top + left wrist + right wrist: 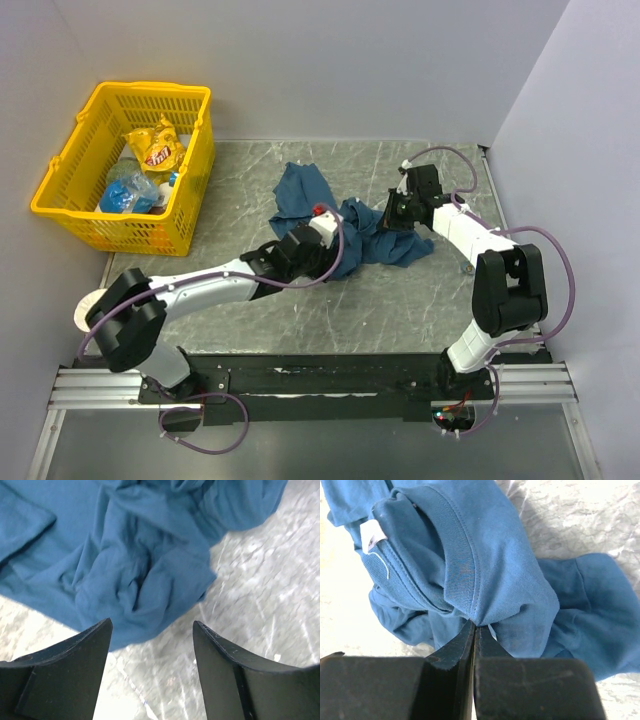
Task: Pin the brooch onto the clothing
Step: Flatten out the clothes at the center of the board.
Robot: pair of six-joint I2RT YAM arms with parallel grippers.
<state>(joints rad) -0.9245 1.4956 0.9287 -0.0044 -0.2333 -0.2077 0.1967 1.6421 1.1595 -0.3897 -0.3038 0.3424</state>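
I will next grab the clothing with my left gripper at its near-edge fold (342,271) (147,621), apart from the ribbed neck, to spread the clothing for the brooch.
The clothing (303,188), a dark teal-blue T-shirt, lies crumpled on the grey marble table. My left gripper (332,218) hovers over the shirt's near edge. In the left wrist view it (152,626) stands open, with only bare table and a fold of the clothing (125,555) beyond its fingers. My right gripper (396,214) is at the shirt's right side. The right wrist view shows it (475,625) shut on a pinch of the clothing (495,570) just below the ribbed neck, near the white label (372,535). The brooch is out of view.
A yellow basket (60,200) stands at the back left holding a yellow snack bag (155,148) and blue packets. Grey walls close in on the table at the back and both sides. A white-topped, blue-sided roll stands by the left arm's base.
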